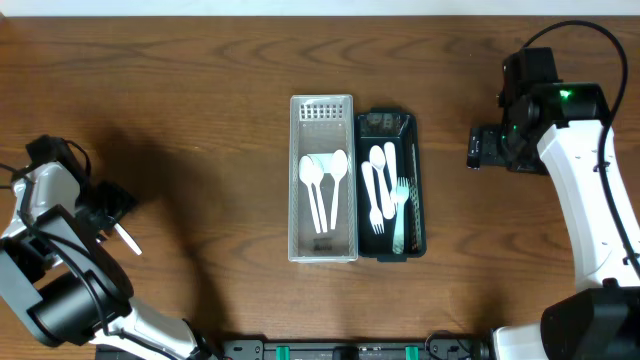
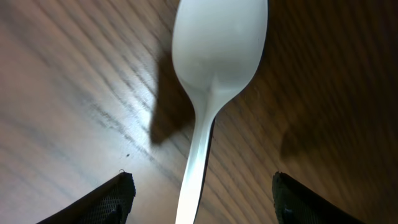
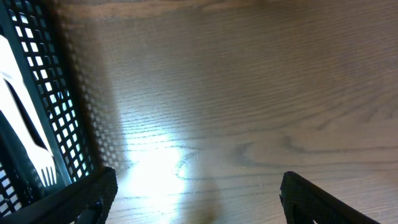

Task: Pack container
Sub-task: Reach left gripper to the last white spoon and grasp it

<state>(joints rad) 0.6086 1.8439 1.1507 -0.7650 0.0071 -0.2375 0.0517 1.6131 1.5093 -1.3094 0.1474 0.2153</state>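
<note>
I need to grab the white spoon next with my left gripper, across its narrow handle near the bowl (image 1: 117,227), so that I can lay it lengthwise with the spoons in the light gray tray (image 1: 296,178).
A white plastic spoon (image 2: 217,43) lies on the wooden table, its handle running between my left gripper's (image 2: 202,182) two wide-open fingers. In the overhead view the spoon (image 1: 127,240) shows at the far left by my left gripper (image 1: 113,214). A light gray tray (image 1: 296,178) at the centre holds three white spoons (image 1: 322,180). A black mesh basket (image 1: 417,190) beside it holds white forks and spoons (image 1: 385,190). My right gripper (image 1: 478,148) is open and empty over bare table, right of the basket (image 3: 43,106).
The two containers stand side by side in the middle of the table. A white fork (image 3: 25,118) shows inside the basket in the right wrist view. Bare wood lies on both sides of the containers.
</note>
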